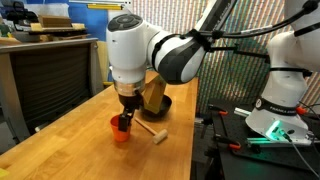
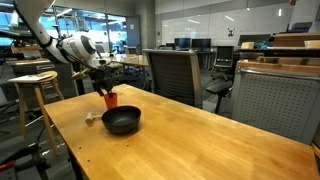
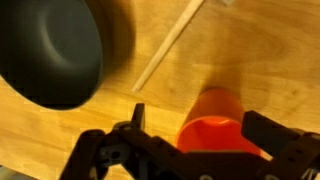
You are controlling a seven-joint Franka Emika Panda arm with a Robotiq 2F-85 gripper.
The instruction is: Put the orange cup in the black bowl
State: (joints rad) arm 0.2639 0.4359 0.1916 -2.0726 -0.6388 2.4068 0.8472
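Observation:
My gripper needs to go lower before it closes on the orange cup, because my fingers hang above the cup's rim (image 1: 119, 118) (image 3: 208, 120), with one overlapping it.
The orange cup (image 3: 215, 125) stands upright on the wooden table, and it shows in both exterior views (image 1: 121, 129) (image 2: 110, 99). My gripper (image 3: 200, 138) is right above it, open, with one finger on each side of the cup's rim. The left finger stands clear of the cup and the right finger is close to its wall. The gripper also shows in both exterior views (image 1: 126, 108) (image 2: 105, 88). The black bowl (image 3: 50, 50) sits empty on the table close beside the cup (image 2: 121, 121), and in an exterior view it is partly hidden behind the arm (image 1: 162, 105).
A pale wooden mallet-like piece (image 1: 151, 129) (image 2: 92, 117) lies on the table next to the cup and bowl; its stick shows in the wrist view (image 3: 165, 45). A tan block (image 1: 153, 94) is up at my wrist. Chairs and a stool (image 2: 35, 85) stand past the table edges.

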